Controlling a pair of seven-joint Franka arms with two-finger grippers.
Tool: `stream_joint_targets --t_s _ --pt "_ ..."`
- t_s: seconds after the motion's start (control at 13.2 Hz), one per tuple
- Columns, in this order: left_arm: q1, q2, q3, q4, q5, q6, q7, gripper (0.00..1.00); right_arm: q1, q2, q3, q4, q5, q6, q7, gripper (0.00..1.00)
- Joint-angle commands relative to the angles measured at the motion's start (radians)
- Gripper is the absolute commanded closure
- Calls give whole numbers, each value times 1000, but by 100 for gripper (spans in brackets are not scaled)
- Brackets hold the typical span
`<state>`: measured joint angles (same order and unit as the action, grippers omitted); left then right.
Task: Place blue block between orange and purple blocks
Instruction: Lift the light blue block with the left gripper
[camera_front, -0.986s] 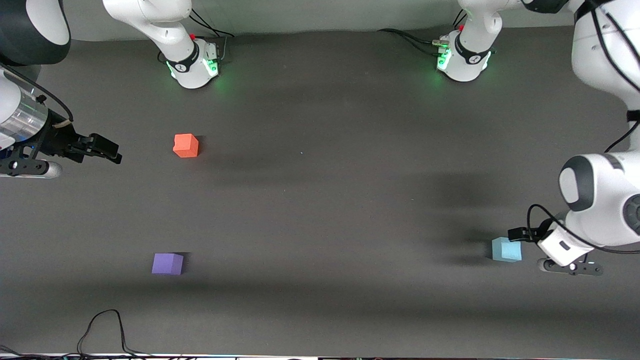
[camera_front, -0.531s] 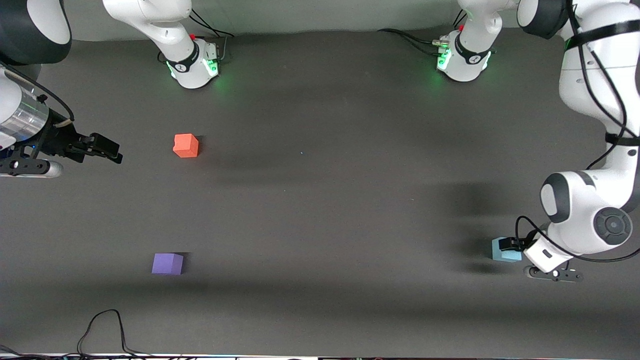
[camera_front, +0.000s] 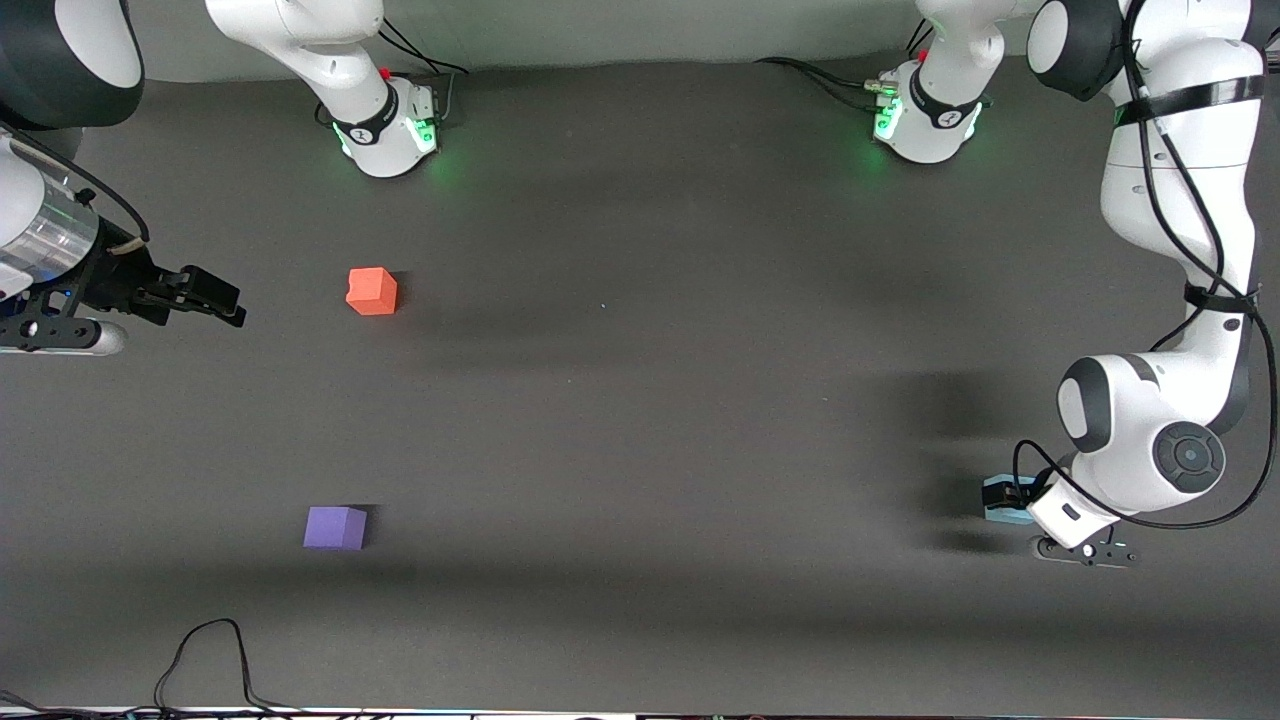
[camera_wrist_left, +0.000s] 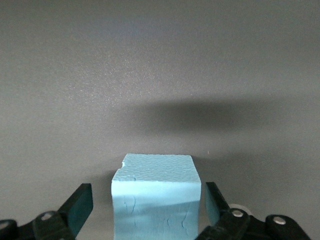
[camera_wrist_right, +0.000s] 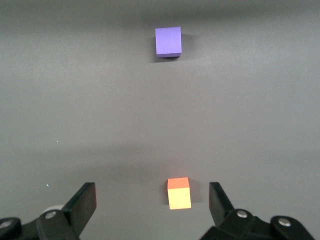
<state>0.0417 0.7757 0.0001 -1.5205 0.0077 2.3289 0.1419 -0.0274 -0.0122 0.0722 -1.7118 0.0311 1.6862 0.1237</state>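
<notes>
The blue block (camera_wrist_left: 156, 195) stands between my left gripper's fingers, and closing now would catch the block, so it is time to close on it.
The pale blue block (camera_front: 998, 500) sits on the dark table toward the left arm's end, near the front camera. My left gripper (camera_front: 1012, 498) is open and down around it. In the left wrist view the blue block (camera_wrist_left: 156, 195) stands between the two fingers of the left gripper (camera_wrist_left: 147, 201), with a gap on each side. The orange block (camera_front: 371, 291) and the purple block (camera_front: 335, 527) sit toward the right arm's end, the purple one nearer the camera. My right gripper (camera_front: 226, 306) waits open and empty beside the orange block (camera_wrist_right: 179, 193), apart from it. The purple block (camera_wrist_right: 168, 41) also shows there.
The two arm bases (camera_front: 385, 130) (camera_front: 925, 120) stand at the table's far edge. A black cable (camera_front: 210, 650) loops at the front edge, nearer the camera than the purple block. Bare dark table (camera_front: 650, 420) lies between the blocks.
The left arm has swung in and its gripper has come down over the blue block, which now shows less in the front view. The right arm and all blocks have not moved.
</notes>
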Motion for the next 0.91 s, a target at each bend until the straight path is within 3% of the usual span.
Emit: stream_joint_targets --t_s 0.0,0.15,0.3,0.38,0.83 --pt "-5 7 6 9 6 7 16 4 3 -15 1 -6 -17 3 -3 0" --pt "-2 7 4 9 5 7 16 41 3 -15 0 -6 -17 3 -3 0" --pt "-2 7 4 9 2 6 15 60 0 -12 -2 -6 -17 3 -4 0" --pt "-2 7 6 11 0 6 15 63 1 -14 -2 -6 -17 3 -4 0" --pt "4 -27 4 23 -3 -54 4 63 1 -12 -2 -6 -17 3 -3 0"
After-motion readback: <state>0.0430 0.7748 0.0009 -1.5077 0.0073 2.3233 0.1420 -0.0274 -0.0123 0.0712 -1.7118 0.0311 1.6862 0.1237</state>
